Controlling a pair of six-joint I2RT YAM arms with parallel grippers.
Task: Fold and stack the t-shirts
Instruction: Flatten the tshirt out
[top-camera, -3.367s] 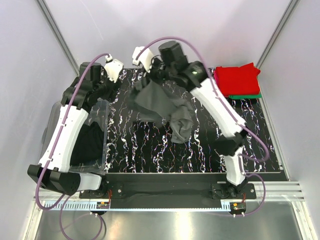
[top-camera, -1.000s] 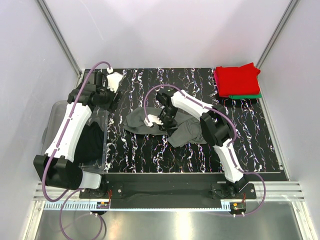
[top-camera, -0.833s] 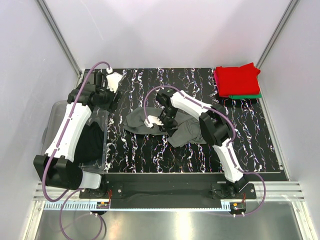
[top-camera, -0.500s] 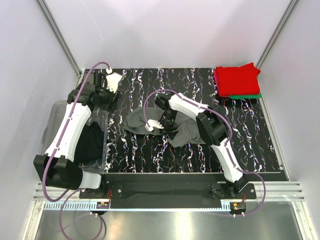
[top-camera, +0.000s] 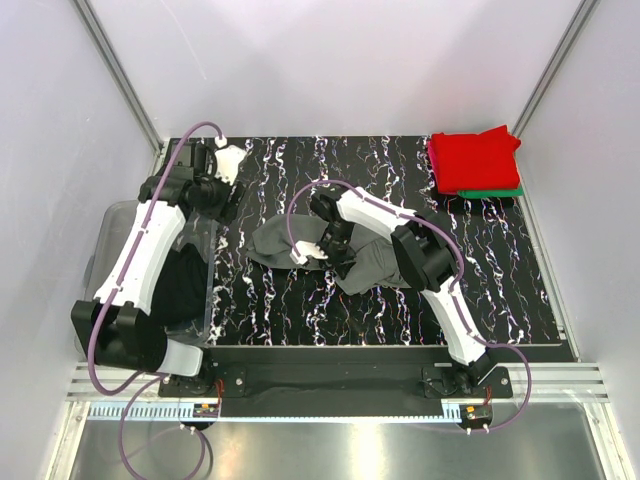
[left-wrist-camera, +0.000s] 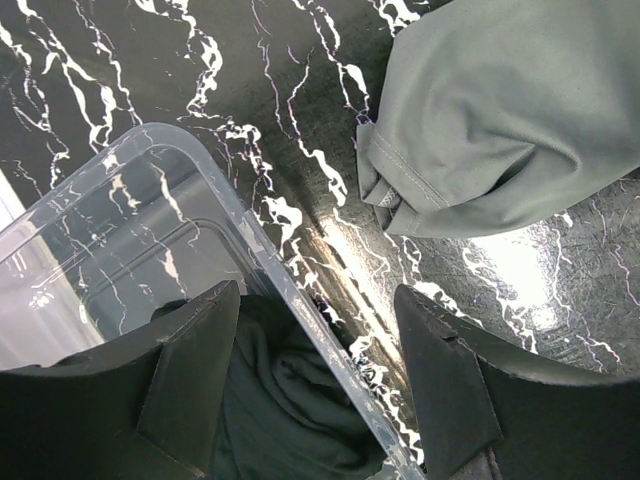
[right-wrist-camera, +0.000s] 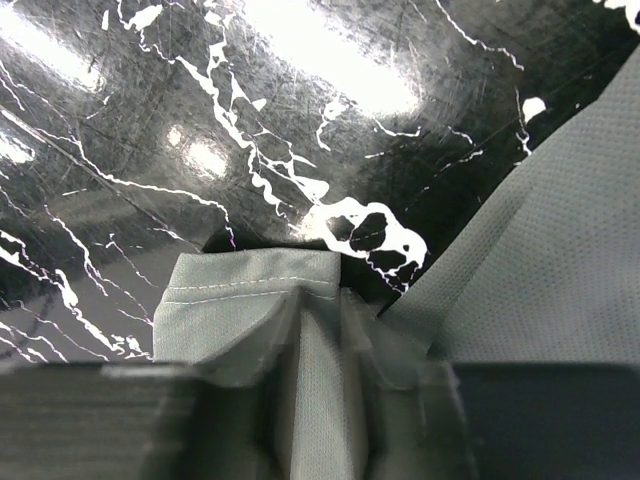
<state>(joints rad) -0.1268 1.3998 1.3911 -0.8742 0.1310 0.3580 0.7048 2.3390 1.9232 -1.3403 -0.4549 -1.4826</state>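
I'll grab the grey t-shirt (top-camera: 365, 262) with my left gripper by its stitched edge nearest the tub, to stretch it flat for folding.
A dark grey t-shirt (top-camera: 365, 262) lies crumpled in the middle of the table. My right gripper (top-camera: 333, 245) is low over it and shut on a fold of its hemmed edge (right-wrist-camera: 315, 390). More grey cloth (right-wrist-camera: 560, 270) spreads to the right in the right wrist view. A folded red t-shirt (top-camera: 473, 158) lies on a green t-shirt (top-camera: 497, 192) at the back right. My left gripper (top-camera: 215, 197) is open and empty over the tub's rim (left-wrist-camera: 200, 165). Its fingers (left-wrist-camera: 190, 380) straddle the rim, with a black t-shirt (left-wrist-camera: 280, 400) inside. The grey t-shirt's edge (left-wrist-camera: 500, 110) shows beyond.
A clear plastic tub (top-camera: 112, 232) stands at the table's left edge with black cloth (top-camera: 175, 290) in it. The black marbled table (top-camera: 280, 310) has metal rails along its front. Purple cables loop over both arms.
The right arm has come down from the back of the table and laid the grey t-shirt on the table's middle. Over the last second both arms have hardly moved.
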